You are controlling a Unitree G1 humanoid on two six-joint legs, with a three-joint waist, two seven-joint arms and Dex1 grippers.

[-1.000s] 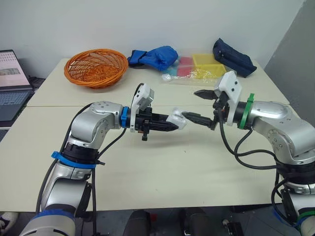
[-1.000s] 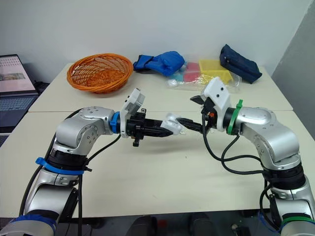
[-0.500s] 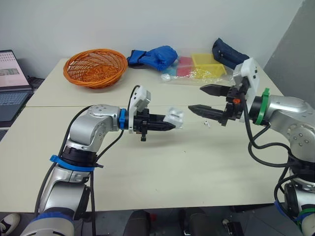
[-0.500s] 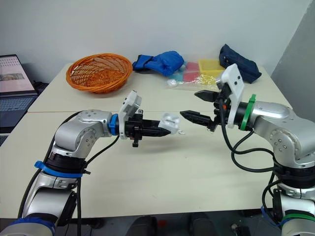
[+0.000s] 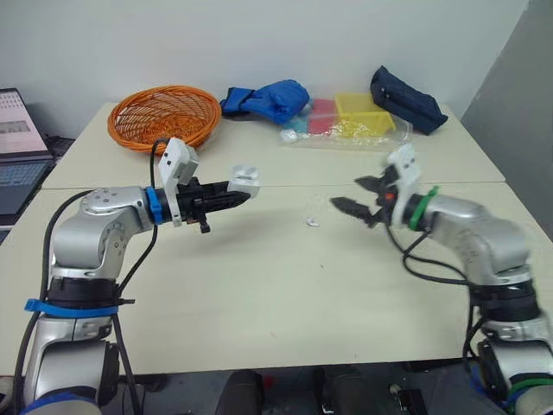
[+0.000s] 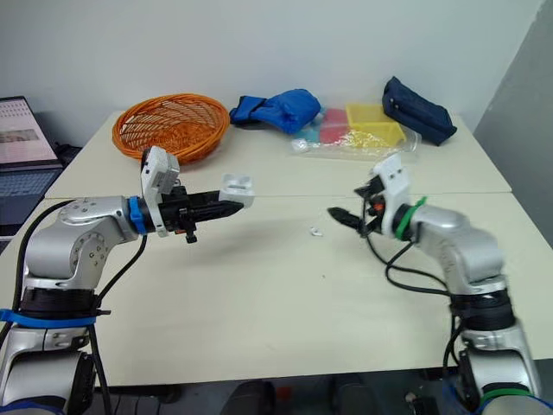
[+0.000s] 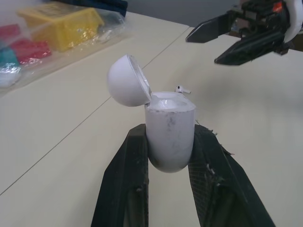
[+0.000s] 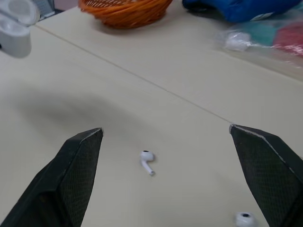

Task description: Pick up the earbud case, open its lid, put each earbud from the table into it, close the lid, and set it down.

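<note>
I will put the white earbud into its open case (image 5: pixel 244 178), so I should first grab it with my right gripper by its rounded head (image 5: pixel 311 220).
My left gripper (image 5: pixel 235 192) is shut on the white earbud case (image 5: pixel 244 178) and holds it above the table's left half. The case's lid (image 7: pixel 128 80) stands open, hinged back. One white earbud (image 5: pixel 311 222) lies on the table (image 5: pixel 259 294) between the two grippers. My right gripper (image 5: pixel 354 194) hovers open just right of that earbud, low over the table and holding nothing. In the right wrist view the earbud (image 8: pixel 147 161) lies between the spread fingers (image 8: pixel 78 165), and a second earbud (image 8: pixel 245 218) lies closer to the wrist.
An orange basket (image 5: pixel 164 112), a blue cloth (image 5: pixel 268 97), a plastic bag of coloured boxes (image 5: pixel 346 121) and a dark blue pouch (image 5: pixel 410 99) line the table's far side. A laptop (image 5: pixel 17 147) sits off the left edge.
My left arm has drawn back to the left with the case, its lid now open. My right gripper has left the case and dropped lower, near the earbuds on the table.
</note>
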